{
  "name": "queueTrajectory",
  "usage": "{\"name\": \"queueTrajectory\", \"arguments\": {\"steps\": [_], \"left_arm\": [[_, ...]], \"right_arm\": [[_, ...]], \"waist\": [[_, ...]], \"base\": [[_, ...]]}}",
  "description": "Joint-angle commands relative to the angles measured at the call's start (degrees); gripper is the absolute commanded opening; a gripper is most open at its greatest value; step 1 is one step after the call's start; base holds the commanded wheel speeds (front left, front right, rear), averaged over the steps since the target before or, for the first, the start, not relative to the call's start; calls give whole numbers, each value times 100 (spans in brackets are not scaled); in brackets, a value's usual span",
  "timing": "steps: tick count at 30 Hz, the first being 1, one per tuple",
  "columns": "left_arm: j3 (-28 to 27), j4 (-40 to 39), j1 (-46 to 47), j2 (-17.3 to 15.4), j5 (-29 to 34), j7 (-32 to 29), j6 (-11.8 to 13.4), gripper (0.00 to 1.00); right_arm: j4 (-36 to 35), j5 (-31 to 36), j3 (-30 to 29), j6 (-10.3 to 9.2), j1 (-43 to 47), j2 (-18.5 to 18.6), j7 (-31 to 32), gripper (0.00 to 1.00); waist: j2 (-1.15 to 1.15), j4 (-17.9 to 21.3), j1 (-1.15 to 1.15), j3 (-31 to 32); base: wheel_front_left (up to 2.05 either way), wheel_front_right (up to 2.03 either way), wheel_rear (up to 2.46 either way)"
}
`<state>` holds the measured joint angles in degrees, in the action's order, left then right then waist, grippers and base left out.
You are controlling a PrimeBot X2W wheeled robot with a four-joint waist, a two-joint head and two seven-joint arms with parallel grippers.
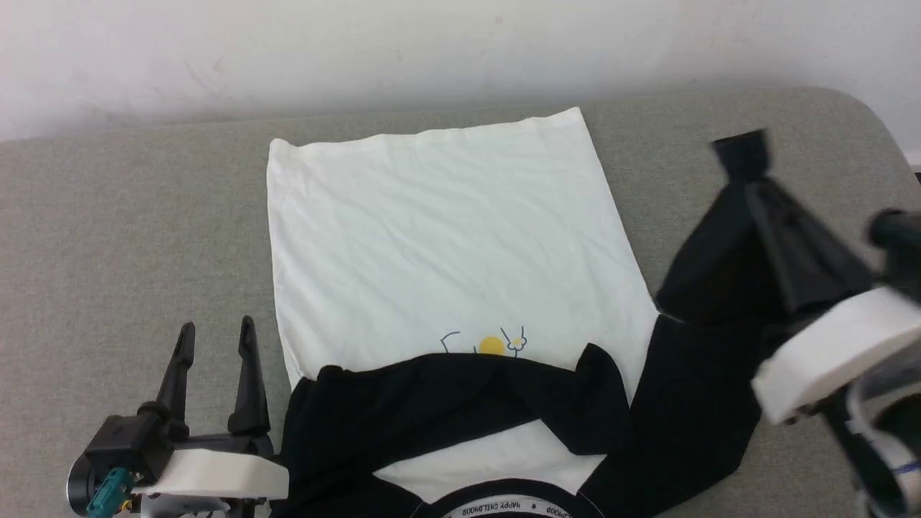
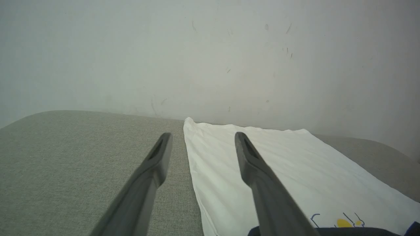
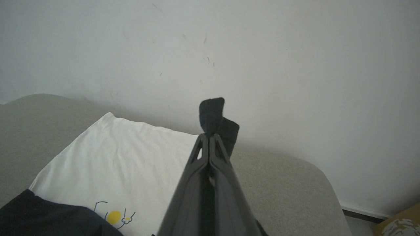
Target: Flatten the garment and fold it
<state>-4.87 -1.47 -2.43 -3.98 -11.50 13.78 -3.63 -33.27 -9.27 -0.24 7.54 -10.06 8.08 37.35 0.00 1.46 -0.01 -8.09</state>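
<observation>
My left gripper will pinch the garment next by its puckered hem corner (image 1: pixel 278 147), because that corner stands up a little while the white body (image 1: pixel 449 237) lies flat.
The garment (image 1: pixel 446 244), a white shirt with black sleeves, lies spread on the grey surface (image 1: pixel 129 237), hem toward the wall and neckband at the near edge. One black sleeve (image 1: pixel 460 403) is folded across the chest, just under the yellow print (image 1: pixel 492 346). My right gripper (image 1: pixel 755 187) is shut on the other black sleeve (image 1: pixel 719 288) near its cuff (image 3: pixel 211 114), holding it lifted at the shirt's right side. My left gripper (image 1: pixel 216 338) stands open beside the shirt's left edge (image 2: pixel 193 170), nothing between its fingers.
A pale wall (image 1: pixel 432 50) runs close behind the padded grey surface, whose rounded right corner (image 1: pixel 863 115) falls off to the floor. A brown object (image 3: pixel 400 223) sits low beyond that corner.
</observation>
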Motion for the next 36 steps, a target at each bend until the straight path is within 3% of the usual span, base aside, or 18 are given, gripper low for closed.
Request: {"name": "queueTrajectory", "arguments": {"steps": [1,13,26,35,36], "left_arm": [[20,-25,-93,-15,31,-15,34,100],[149,-27,-31,-18,-36,-12,29,100],[296,126,244,12,-112,58,41,100],[343,223,343,31,-135,100,68,100],[342,229,337,31,-134,103,73,100]], "right_arm": [[49,26,443,-5,-78,26,22,0],[1881,-310,2905,-5,-960,-183,-296,0],[4085,-735,4374,-5,-1513,-405,-554,0],[4887,-1084,4801,-5,-1688,-369,-500,1],[4873,-1146,4809,-5,-1698,-367,-516,42]], "waist": [[0,30,1,37],[0,-177,1,-150],[0,-445,1,-511],[0,-460,1,-619],[0,-449,1,-608]], "base": [[0,0,0],[0,0,0],[0,0,0],[0,0,0],[0,0,0]]}}
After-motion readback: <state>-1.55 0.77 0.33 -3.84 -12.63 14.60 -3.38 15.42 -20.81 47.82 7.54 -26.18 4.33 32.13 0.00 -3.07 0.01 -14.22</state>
